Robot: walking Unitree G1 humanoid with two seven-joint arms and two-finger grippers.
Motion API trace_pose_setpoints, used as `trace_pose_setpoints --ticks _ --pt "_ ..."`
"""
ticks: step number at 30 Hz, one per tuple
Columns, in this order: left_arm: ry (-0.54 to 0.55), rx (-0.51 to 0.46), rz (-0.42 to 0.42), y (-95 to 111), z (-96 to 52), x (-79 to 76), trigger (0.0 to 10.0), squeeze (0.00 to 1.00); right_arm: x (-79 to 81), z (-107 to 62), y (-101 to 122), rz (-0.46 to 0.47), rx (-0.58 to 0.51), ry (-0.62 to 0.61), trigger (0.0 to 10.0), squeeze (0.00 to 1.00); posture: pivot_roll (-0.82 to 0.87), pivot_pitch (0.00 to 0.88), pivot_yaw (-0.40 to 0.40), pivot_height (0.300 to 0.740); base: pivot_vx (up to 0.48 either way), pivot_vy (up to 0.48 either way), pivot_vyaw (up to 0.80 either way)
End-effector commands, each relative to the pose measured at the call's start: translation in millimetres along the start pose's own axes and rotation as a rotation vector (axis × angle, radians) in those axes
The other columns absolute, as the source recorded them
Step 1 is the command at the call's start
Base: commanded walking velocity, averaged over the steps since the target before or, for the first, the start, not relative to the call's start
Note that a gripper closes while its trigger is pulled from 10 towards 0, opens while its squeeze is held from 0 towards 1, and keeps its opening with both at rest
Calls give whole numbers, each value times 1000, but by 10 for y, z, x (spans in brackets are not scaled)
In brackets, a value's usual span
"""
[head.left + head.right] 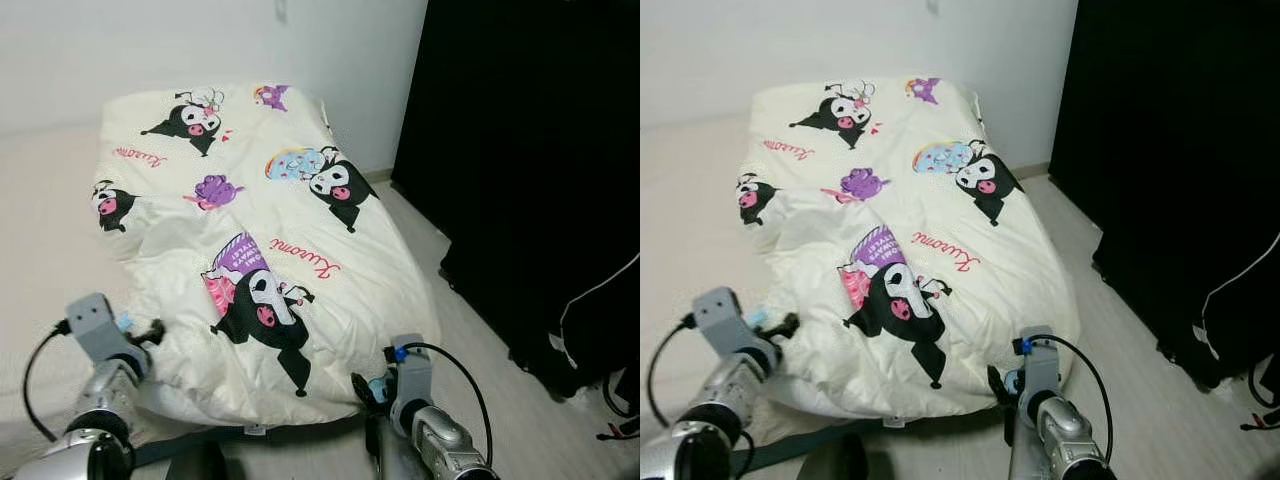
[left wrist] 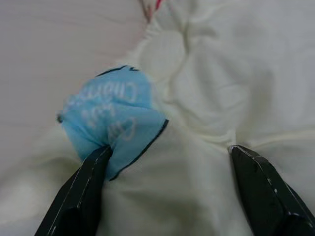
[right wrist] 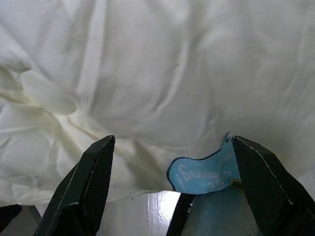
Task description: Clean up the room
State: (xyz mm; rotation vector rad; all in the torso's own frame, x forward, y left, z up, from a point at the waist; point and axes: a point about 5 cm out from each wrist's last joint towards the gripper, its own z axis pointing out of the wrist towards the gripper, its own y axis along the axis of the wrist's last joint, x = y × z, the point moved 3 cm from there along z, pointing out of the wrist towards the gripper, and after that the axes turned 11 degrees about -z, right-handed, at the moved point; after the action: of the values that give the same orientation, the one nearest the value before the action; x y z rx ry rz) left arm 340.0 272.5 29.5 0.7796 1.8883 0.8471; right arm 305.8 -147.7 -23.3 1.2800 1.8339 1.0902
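Observation:
I need to grab the duvet point(image 1: 260, 210) with my left gripper next, by its bunched corner at the blue patch. Creases stand up there, while the rest of it lies spread flat.
A cream duvet point(image 1: 260, 210) printed with black-and-pink cartoon figures lies spread over the bed, bunched along its near edge. My left gripper point(image 1: 150, 330) is at the duvet's near left edge. In the left wrist view it point(image 2: 170, 148) is open, with creased fabric and a blue printed patch point(image 2: 113, 115) against one finger. My right gripper point(image 1: 365, 385) is at the near right corner, low by the floor. It point(image 3: 173, 140) is open, facing the duvet's hanging side, with a blue printed flap point(image 3: 204, 169) beside one finger.
A beige sheet point(image 1: 45, 230) covers the bed to the left of the duvet. A tall black wardrobe point(image 1: 520, 140) stands on the right, with dark clothing point(image 1: 590, 320) piled at its foot. Pale floor point(image 1: 470, 340) runs between bed and wardrobe. A white wall is behind.

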Motion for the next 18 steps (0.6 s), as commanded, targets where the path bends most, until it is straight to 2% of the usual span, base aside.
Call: trace_pose_setpoints --ticks 1,2,5,12,14,15,16,17,18 --pt "7 56 -10 -139 -31 49 10000 0 5 -17 -45 14 10 -6 10000 0 -181 163 10 539 0 0 0" --pt "-2 75 11 -165 -32 36 0 0 -10 -21 -46 14 10 -11 10000 0 -182 161 10 539 0 0 0" --pt "7 94 98 -167 -32 55 0 0 -47 -27 -40 15 9 -25 10000 0 -181 157 10 539 0 0 0" --pt "56 62 179 -31 -27 156 0 0 -66 -24 -26 14 9 -30 10000 0 -174 153 8 539 0 0 0" --pt "103 15 448 158 -21 230 0 0 -72 -15 -9 10 9 -31 10000 0 -157 147 3 539 0 0 0" --pt "135 -21 545 269 -23 271 0 0 -74 -9 -1 8 9 -32 10000 0 -155 147 2 539 0 0 0" --pt "135 -21 545 269 -23 271 0 0 -74 -9 -1 8 9 -32 10000 0 -155 147 2 539 0 0 0" --pt "170 -56 601 370 -30 314 0 0 -75 -5 7 6 10 -32 10000 0 -148 145 2 539 0 0 0" --pt "213 -85 601 457 -50 388 0 0 -74 0 13 3 11 -32 10000 0 -139 143 2 539 0 0 0"
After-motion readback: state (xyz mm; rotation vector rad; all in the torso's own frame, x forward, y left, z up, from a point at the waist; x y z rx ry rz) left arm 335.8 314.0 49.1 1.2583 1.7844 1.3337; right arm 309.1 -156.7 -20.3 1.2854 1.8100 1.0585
